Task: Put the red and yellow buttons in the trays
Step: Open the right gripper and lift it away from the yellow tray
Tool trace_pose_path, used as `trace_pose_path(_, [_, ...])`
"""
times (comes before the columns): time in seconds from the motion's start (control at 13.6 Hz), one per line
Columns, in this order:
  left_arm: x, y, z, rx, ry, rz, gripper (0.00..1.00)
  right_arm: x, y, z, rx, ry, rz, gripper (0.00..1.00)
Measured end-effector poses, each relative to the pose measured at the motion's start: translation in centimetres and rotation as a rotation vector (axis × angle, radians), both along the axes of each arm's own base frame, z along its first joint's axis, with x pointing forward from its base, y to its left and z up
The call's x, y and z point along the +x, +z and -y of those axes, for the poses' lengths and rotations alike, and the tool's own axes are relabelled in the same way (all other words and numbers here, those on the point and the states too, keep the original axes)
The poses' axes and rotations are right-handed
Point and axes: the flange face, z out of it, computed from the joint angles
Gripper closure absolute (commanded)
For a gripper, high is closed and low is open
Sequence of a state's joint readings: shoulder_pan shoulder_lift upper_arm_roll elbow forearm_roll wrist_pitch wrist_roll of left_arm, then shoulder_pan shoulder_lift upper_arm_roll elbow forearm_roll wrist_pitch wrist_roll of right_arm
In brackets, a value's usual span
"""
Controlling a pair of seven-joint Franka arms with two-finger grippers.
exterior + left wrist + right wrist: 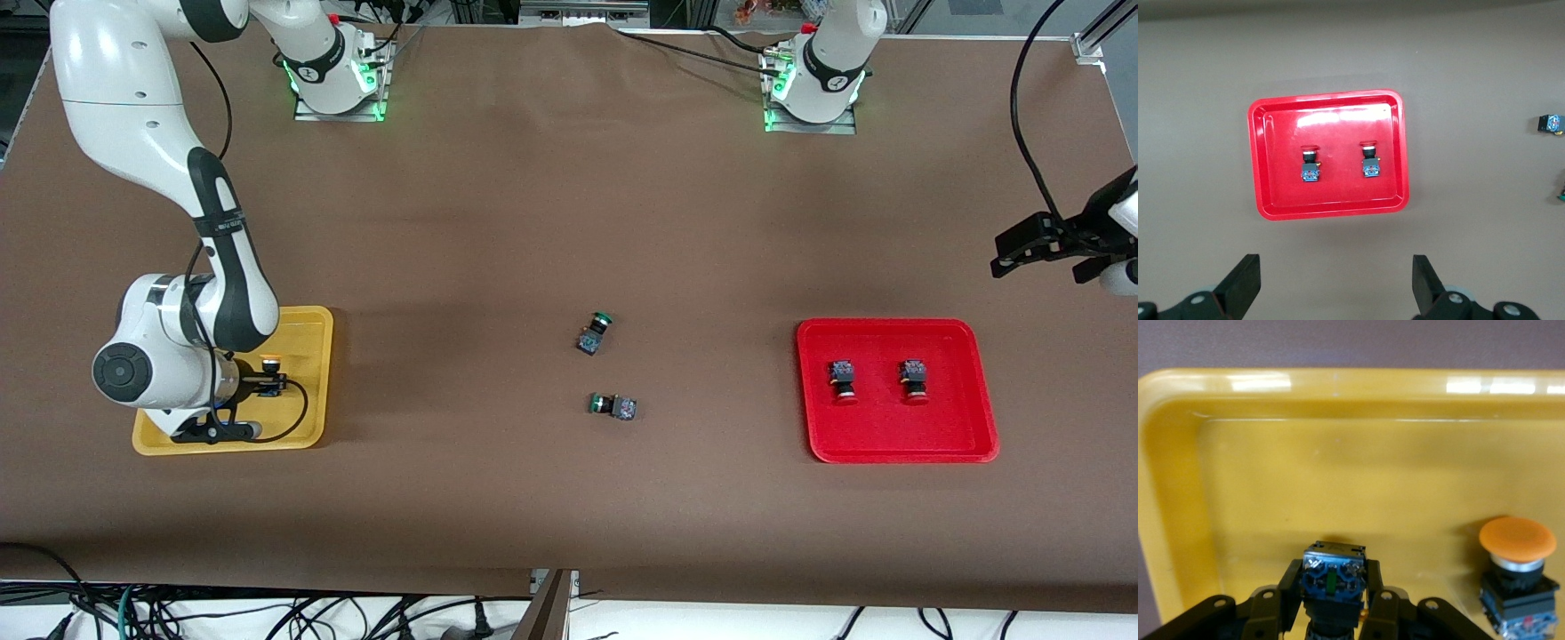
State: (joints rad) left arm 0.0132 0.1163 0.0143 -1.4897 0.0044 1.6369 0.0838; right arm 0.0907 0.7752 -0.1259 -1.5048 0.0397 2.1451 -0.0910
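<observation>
My right gripper opens next, since the held button (271, 366) (1333, 577) sits low over the yellow tray's bottom, inside the tray's rim.
The yellow tray (307, 331) lies toward the right arm's end of the table. My right gripper (269, 385) is low inside it, shut on a button (1333, 581) by its dark body. The blue terminal end shows and the cap is hidden. A yellow-orange capped button (1517, 568) lies on its side in the tray (1338, 453) beside it, also seen in the front view (270, 362). The red tray (893, 434) holds two red-capped buttons (843, 379) (913, 379), also seen in the left wrist view (1311, 165) (1369, 160). My left gripper (1335, 275) waits open and empty, high beside the red tray (1285, 197).
Two green-capped switches (594, 332) (613, 405) lie on their sides on the brown table between the trays. They show at the edge of the left wrist view (1551, 123) (1561, 195). Cables hang along the table's near edge.
</observation>
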Motion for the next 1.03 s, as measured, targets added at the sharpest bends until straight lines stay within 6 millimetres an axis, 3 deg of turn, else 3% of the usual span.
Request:
trace_pose_path(0.07, [-0.1, 0.0, 0.2, 0.000, -0.003, -0.001, 0.00, -0.1, -0.3, 0.3, 0.001, 0.003, 0.008, 0.48])
trace_pose_path(0.15, [-0.2, 0.0, 0.2, -0.002, -0.001, -0.001, 0.00, -0.2, -0.5, 0.5, 0.001, 0.004, 0.013, 0.15])
trace_pose_path(0.3, [-0.2, 0.0, 0.4, -0.009, 0.006, -0.001, 0.00, -0.1, -0.4, 0.6, 0.001, 0.003, 0.020, 0.02])
trace_pose_path(0.52, [-0.2, 0.0, 1.0, -0.023, 0.014, -0.003, 0.00, 0.4, 1.4, 0.9, 0.002, 0.003, 0.050, 0.01])
trace_pose_path(0.66, [-0.3, 0.1, 1.3, -0.027, 0.014, -0.009, 0.00, 0.8, 4.6, 0.9, 0.007, 0.015, 0.062, 0.01])
trace_pose_path(1.03, [-0.7, 0.3, 2.0, -0.027, 0.002, -0.017, 0.00, 0.6, 15.7, 0.5, 0.032, 0.078, 0.045, 0.01])
